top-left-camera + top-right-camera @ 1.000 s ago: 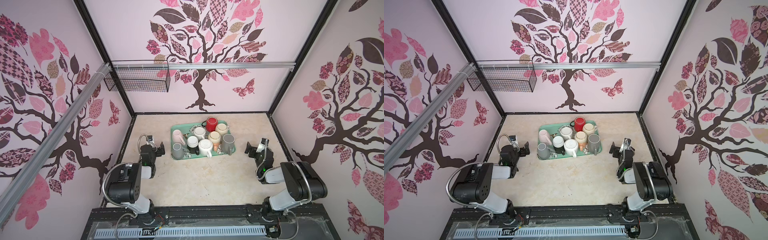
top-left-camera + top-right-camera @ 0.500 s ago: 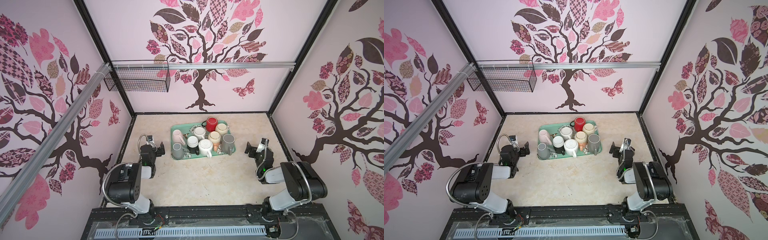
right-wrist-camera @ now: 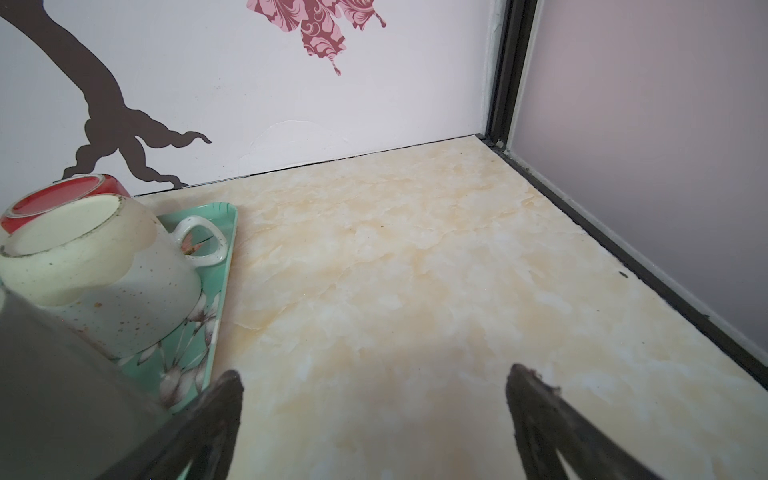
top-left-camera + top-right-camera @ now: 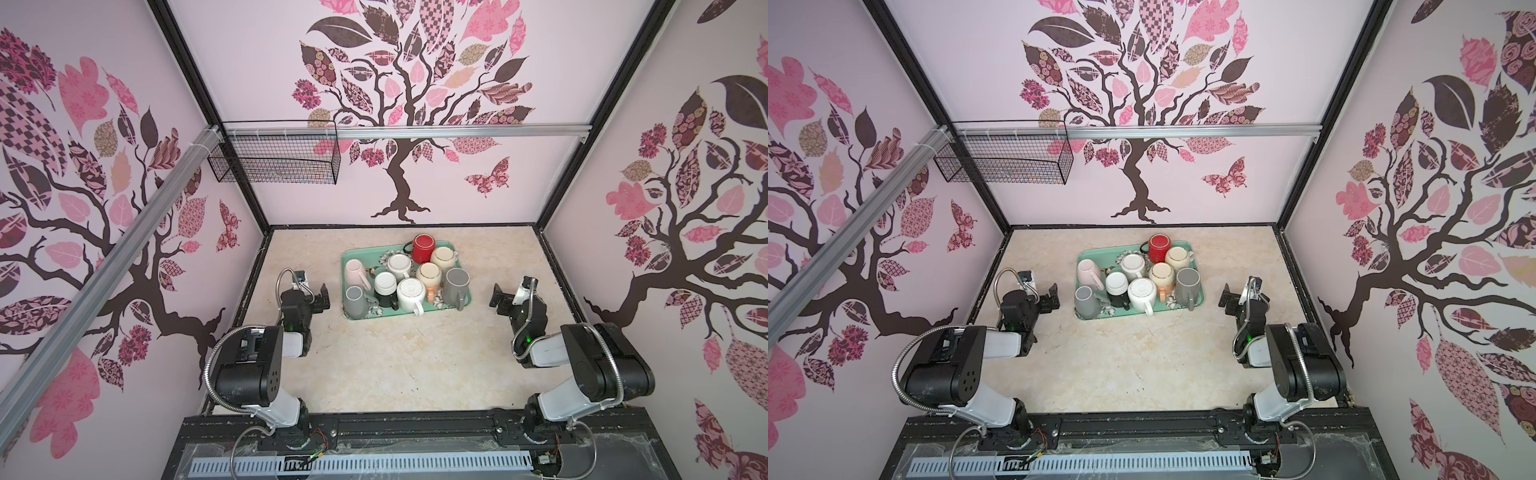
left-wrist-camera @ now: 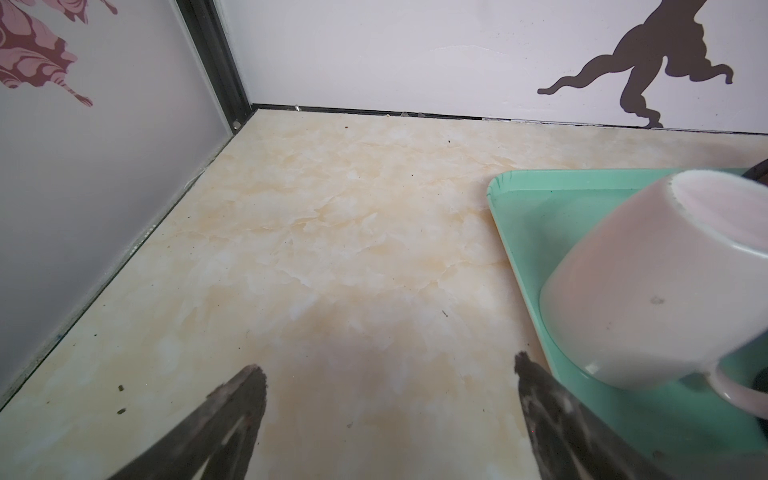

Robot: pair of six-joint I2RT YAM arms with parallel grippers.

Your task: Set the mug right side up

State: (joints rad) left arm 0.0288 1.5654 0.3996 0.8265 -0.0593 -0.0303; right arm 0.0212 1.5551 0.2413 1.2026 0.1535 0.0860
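Observation:
My left gripper grabs the teal tray's rim (image 4: 342, 276) beside the pink mug (image 4: 355, 271) next, to shift the mugs together and free room for turning.
Several mugs stand close together on a teal tray (image 4: 351, 254) (image 4: 1087, 254) in both top views, and those I can judge sit bottom up. Among them are a red mug (image 4: 423, 247) (image 3: 62, 199), a pink mug (image 4: 355, 271) (image 5: 648, 291), a speckled cream mug (image 4: 444, 257) (image 3: 95, 274) and a grey mug (image 4: 456, 282) (image 3: 50, 395). My left gripper (image 4: 322, 297) (image 5: 388, 374) rests low just left of the tray, open and empty. My right gripper (image 4: 498, 296) (image 3: 374, 376) rests low to the right of the tray, open and empty.
The marbled tabletop (image 4: 395, 365) is walled on three sides, with black frame rails along the floor edges. A wire basket (image 4: 274, 158) hangs high on the back wall at the left. Both arm bases sit at the front edge.

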